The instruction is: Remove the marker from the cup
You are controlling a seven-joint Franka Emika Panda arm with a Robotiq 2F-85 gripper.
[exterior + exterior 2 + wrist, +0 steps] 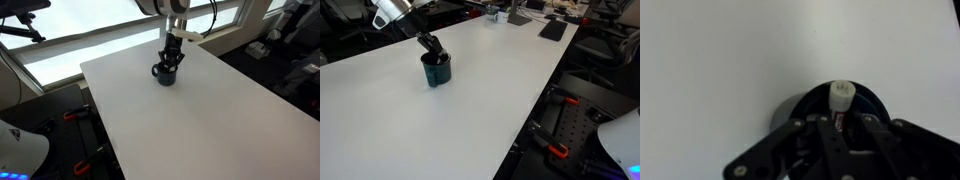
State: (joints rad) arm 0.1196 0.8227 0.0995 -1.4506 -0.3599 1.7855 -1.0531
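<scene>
The marker would come up out of the cup if the robot lifted its gripper now, because both fingers are closed around the marker below its pale end.
The cup (164, 75) is a small dark teal mug standing at the far part of the white table; it also shows in an exterior view (436, 72) and in the wrist view (798, 106). The marker (841, 95) stands upright in the cup, and its pale end points at the wrist camera. My gripper (840, 124) reaches down into the cup's mouth with one finger tight on each side of the marker. In both exterior views the gripper (172, 60) (433, 50) sits right on top of the cup and hides the marker.
The white table (200, 120) spreads wide around the cup, its far edge close behind it. Windows run behind the table. Black equipment and chairs (590, 100) stand beyond the table's sides, and small items (552, 28) lie at one far corner.
</scene>
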